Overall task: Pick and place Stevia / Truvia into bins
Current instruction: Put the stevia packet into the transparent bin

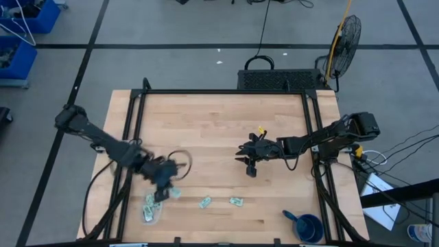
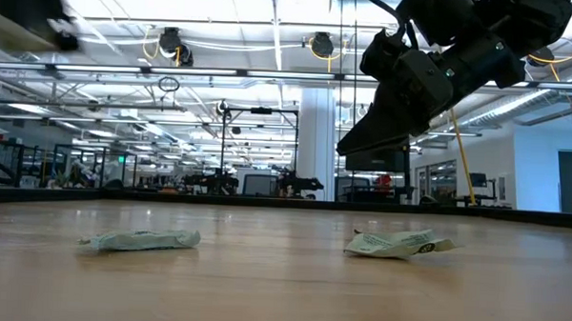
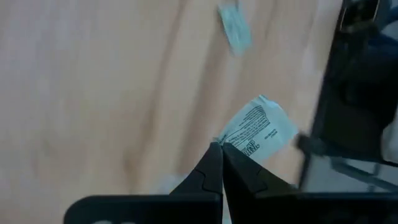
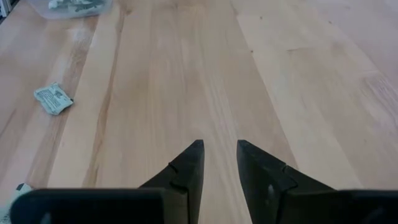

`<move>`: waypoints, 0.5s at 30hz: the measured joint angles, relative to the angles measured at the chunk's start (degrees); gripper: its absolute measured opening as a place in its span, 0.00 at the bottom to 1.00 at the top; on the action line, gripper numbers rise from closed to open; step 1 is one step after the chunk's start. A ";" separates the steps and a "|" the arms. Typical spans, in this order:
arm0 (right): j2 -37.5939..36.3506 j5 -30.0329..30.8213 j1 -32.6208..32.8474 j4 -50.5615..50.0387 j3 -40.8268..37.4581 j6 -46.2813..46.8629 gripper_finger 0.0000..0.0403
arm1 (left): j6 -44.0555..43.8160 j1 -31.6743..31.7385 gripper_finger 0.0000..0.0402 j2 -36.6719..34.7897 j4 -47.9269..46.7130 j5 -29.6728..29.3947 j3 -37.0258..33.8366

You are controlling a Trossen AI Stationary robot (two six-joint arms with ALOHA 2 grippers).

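Observation:
My left gripper moves the sachet over the clear bin [image 1: 150,210] next before release, as the sachet's loose end sticks out above wood beside the bin's rim.
My left gripper [image 1: 164,186] hovers near the table's near-left part, just above the clear bin [image 1: 150,210], and is shut on a pale green-and-white sachet [image 3: 258,127]. The bin holds several sachets. Two more sachets [image 1: 205,202] [image 1: 236,201] lie flat on the wood; the low view shows them too [image 2: 140,238] [image 2: 398,243]. My right gripper [image 4: 217,155] is open above bare wood at the table's middle [image 1: 248,156] and touches nothing. In its wrist view a sachet [image 4: 53,98] and the bin [image 4: 71,6] lie farther off. My left gripper pinches the sachet by one corner [image 3: 225,142] between its two fingertips. The rest of the sachet sticks out past the fingertips, flat and slanted. It looks lifted clear of the wood.
A dark blue cup with a handle [image 1: 306,225] stands at the near-right corner. Black frame rails run along the table's left [image 1: 130,137] and right [image 1: 317,137] sides. Bare wood spreads across the middle and the far half of the table.

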 joint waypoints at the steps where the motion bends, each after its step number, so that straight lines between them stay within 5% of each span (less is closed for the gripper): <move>1: -0.02 0.00 0.00 -0.02 0.00 0.00 0.22 | -5.26 -3.07 0.01 0.32 -2.16 -1.08 1.55; 7: -0.02 0.03 0.00 -0.26 0.00 0.00 0.22 | -33.88 -18.60 0.01 3.51 -7.16 -3.17 2.81; 15: -0.02 0.04 0.00 -0.22 0.00 -0.02 0.22 | -48.64 -26.89 0.04 9.40 -7.02 -3.16 0.10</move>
